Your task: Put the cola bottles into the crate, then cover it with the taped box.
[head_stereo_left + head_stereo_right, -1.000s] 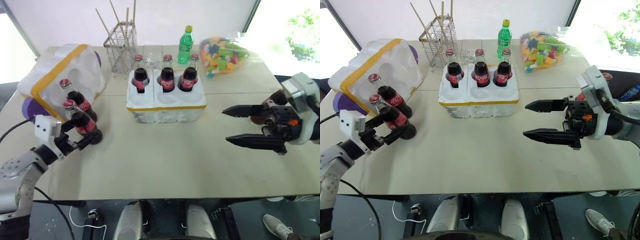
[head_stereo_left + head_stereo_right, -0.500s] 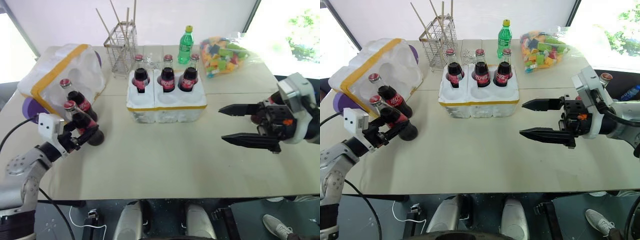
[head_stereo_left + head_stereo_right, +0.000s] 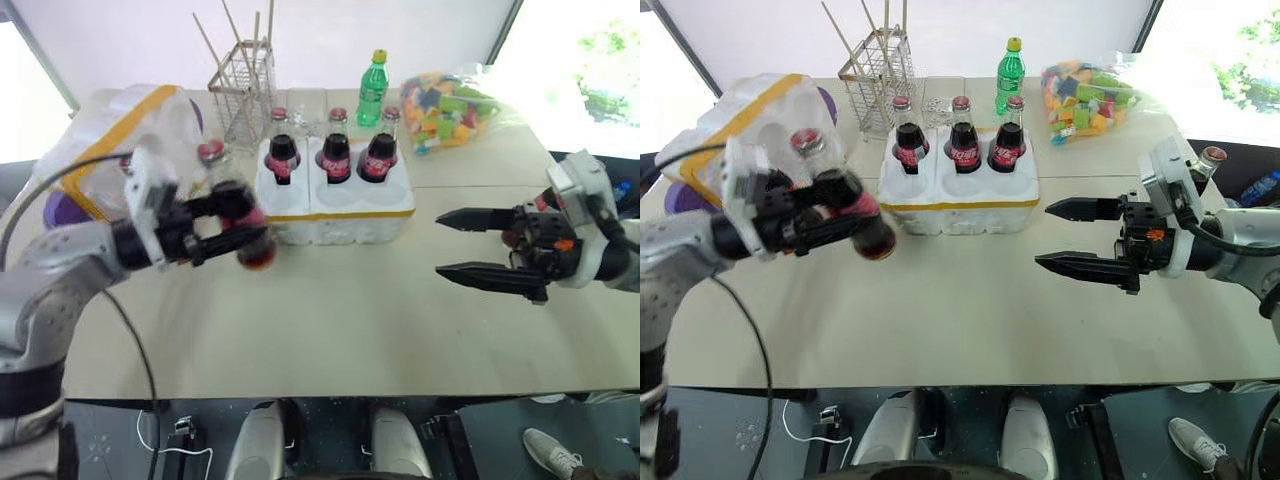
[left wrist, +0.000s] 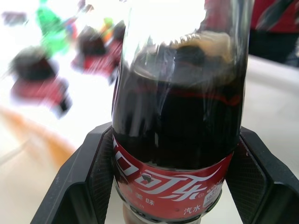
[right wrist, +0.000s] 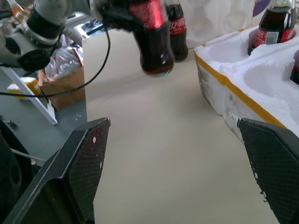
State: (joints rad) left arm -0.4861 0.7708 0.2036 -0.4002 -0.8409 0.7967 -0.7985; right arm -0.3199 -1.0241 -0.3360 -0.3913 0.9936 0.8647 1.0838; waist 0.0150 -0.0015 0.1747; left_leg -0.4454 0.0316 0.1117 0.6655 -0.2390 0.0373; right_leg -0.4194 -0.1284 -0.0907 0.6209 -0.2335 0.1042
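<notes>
The base of the bottle (image 3: 258,260) hangs short of the crate (image 3: 340,215) and would miss it now, so my left gripper moves the bottle toward the crate before opening.
My left gripper (image 3: 238,215) is shut on a cola bottle (image 3: 232,200) with a red cap and label, held tilted above the table just left of the crate's front. Its fingers (image 4: 88,179) clamp the bottle (image 4: 177,140) at the label. The crate (image 3: 340,215), white foam with a yellow band, carries three cola bottles (image 3: 335,152) in its back row. Another cola bottle (image 5: 176,28) stands by the taped box (image 3: 120,125) at the far left. My right gripper (image 3: 440,244) hangs open and empty right of the crate. A red cap (image 3: 1212,153) peeks out behind my right hand.
A wire rack with sticks (image 3: 243,95), a green plastic bottle (image 3: 372,90) and a bag of colourful pieces (image 3: 445,105) line the table's back. A purple disc (image 3: 58,210) lies beside the taped box. Bare table (image 3: 340,310) stretches in front of the crate.
My left gripper closed on the nearer cola bottle, then lifted it up and to the right, towards the crate. The right gripper has hardly moved.
</notes>
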